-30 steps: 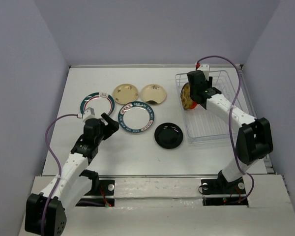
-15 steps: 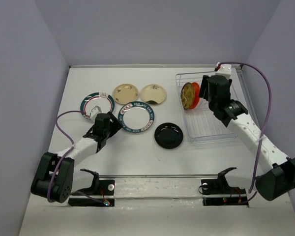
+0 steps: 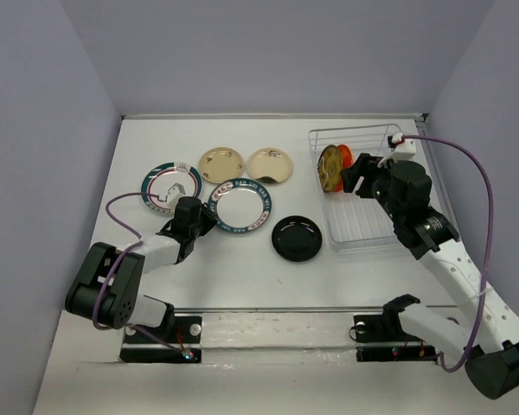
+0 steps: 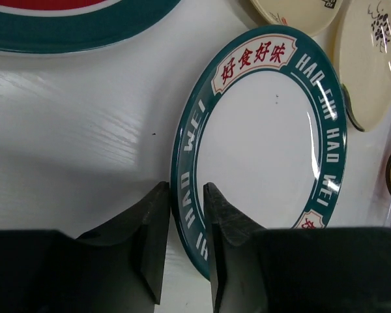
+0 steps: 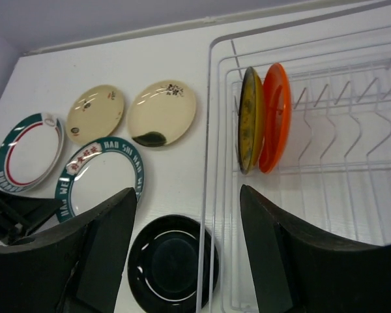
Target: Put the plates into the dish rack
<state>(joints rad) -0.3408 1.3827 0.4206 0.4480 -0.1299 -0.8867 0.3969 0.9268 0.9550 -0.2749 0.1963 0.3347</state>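
I next need my right gripper to grab the white teal-rimmed plate's rim opposite my left gripper to load it, leaving another edge free for a slot.
A white plate with a teal rim (image 4: 267, 130) lies flat on the table, left of centre (image 3: 239, 207). My left gripper (image 4: 186, 195) is low at its near-left edge (image 3: 206, 216), jaws closed on the rim, one finger outside and one inside. A second teal-rimmed plate (image 3: 170, 187), two cream-gold plates (image 3: 221, 164) (image 3: 270, 164) and a black plate (image 3: 297, 239) also lie flat. The amber plate (image 5: 249, 117) and orange plate (image 5: 277, 111) stand upright in the white wire dish rack (image 3: 368, 226). My right gripper (image 5: 186, 195) hangs open and empty over the rack's left side (image 3: 361, 175).
The rack's left wire wall (image 5: 212, 130) runs close beside the black plate (image 5: 169, 261). To the right of the two standing plates, the rack's upright slots (image 5: 352, 124) hold nothing. Grey walls close in the table at the back and both sides.
My left gripper has dropped to the table and closed its jaws over the teal plate's rim. My right arm has pulled back from the two standing plates and risen, still open.
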